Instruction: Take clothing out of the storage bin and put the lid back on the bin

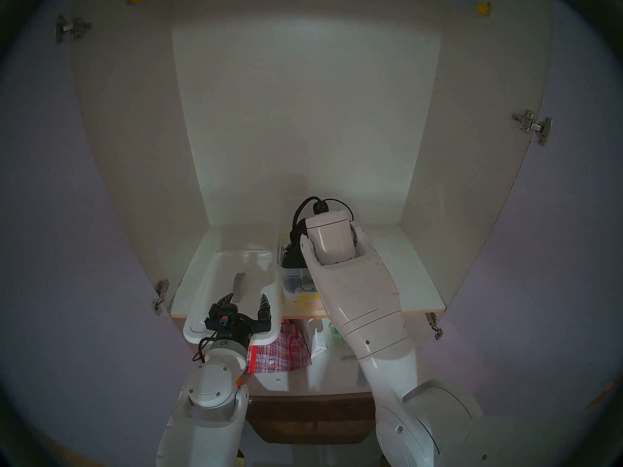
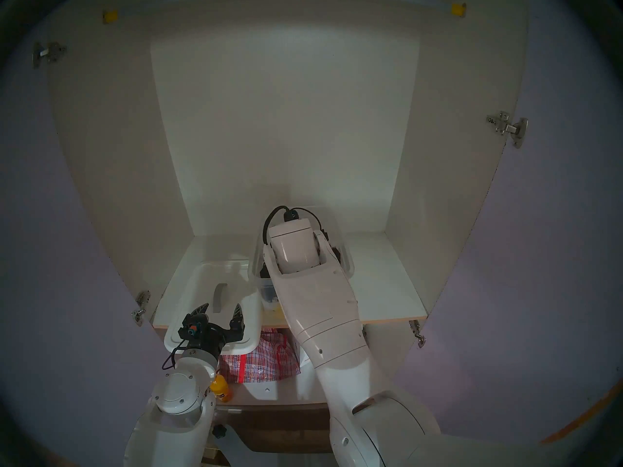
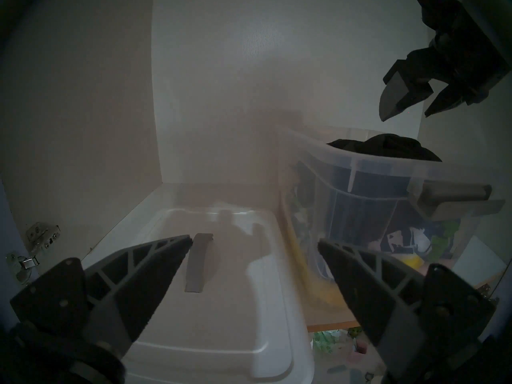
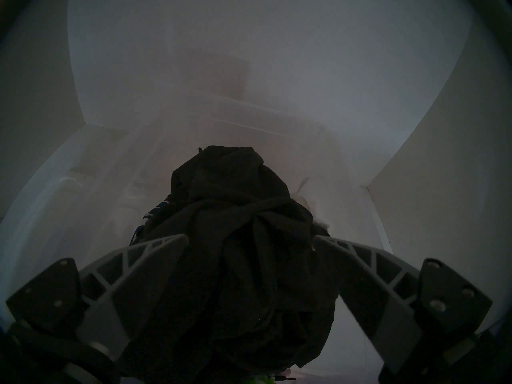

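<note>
My right gripper will next grab the black clothing (image 4: pixel 243 209) by its bunched upper folds. Those folds stand up while the rest hangs loose in the bin.
The clear storage bin (image 1: pixel 293 274) stands on the cupboard shelf, lid off, and also shows in the left wrist view (image 3: pixel 360 186). Black clothing (image 4: pixel 243 209) is heaped in it, rising above the rim (image 3: pixel 374 146). My right gripper (image 3: pixel 406 113) hangs open a little above the heap without touching it; from its own camera the cloth lies between the spread fingers (image 4: pixel 252 236). The milky-white lid (image 1: pixel 236 264) lies flat left of the bin, its grey strap handle (image 3: pixel 199 261) up, its near end overhanging the shelf edge. My left gripper (image 1: pixel 247 296) is open and empty over the lid's near end.
Navy leaf-print cloth (image 3: pixel 401 236) and yellow items lie lower in the bin. Below the shelf edge (image 1: pixel 371 313) are a red plaid bag (image 1: pixel 279 348), a white paper bag (image 1: pixel 318 345) and an orange bottle (image 2: pixel 220 390). Cupboard walls close in on both sides.
</note>
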Controlling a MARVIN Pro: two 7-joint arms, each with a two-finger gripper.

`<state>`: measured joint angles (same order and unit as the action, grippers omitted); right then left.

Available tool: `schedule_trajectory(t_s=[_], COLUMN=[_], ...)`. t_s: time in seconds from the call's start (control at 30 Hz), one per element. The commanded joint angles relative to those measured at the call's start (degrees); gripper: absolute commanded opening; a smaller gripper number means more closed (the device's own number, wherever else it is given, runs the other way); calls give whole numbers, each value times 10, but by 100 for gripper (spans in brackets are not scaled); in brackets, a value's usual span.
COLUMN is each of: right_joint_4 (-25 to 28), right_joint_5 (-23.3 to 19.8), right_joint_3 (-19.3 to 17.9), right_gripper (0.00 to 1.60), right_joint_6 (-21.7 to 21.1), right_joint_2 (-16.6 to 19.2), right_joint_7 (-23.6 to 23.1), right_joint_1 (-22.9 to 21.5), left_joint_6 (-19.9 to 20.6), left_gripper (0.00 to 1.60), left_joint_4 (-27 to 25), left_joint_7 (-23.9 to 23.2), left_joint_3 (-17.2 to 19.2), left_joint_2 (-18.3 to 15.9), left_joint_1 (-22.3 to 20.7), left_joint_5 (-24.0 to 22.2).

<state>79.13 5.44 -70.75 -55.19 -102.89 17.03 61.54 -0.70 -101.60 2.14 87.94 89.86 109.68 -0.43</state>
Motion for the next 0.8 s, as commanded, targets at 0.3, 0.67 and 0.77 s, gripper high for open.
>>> schedule_trajectory(t_s=[0.3,0.67,0.77], right_joint_4=[-120,-304,-306], right_joint_5=[-37,-53,-45], right_joint_3=[1,47,50], right_gripper=[160,124,5], right_joint_6=[2,107,119], right_joint_2=[74,104,104], right_joint_7=[-138,-341,-345], right_joint_1=[-117,-208,-208], left_joint_6=[-3,-3,-3], left_gripper=[160,160,160], left_joint_4=[-15,-15,-16], left_joint_7=[-3,-3,-3], left_joint_3=[-2,-2,-2], left_joint_2=[-1,-1,-1], left_joint_1=[-4,-4,-4], left_joint_5=[-2,-2,-2])
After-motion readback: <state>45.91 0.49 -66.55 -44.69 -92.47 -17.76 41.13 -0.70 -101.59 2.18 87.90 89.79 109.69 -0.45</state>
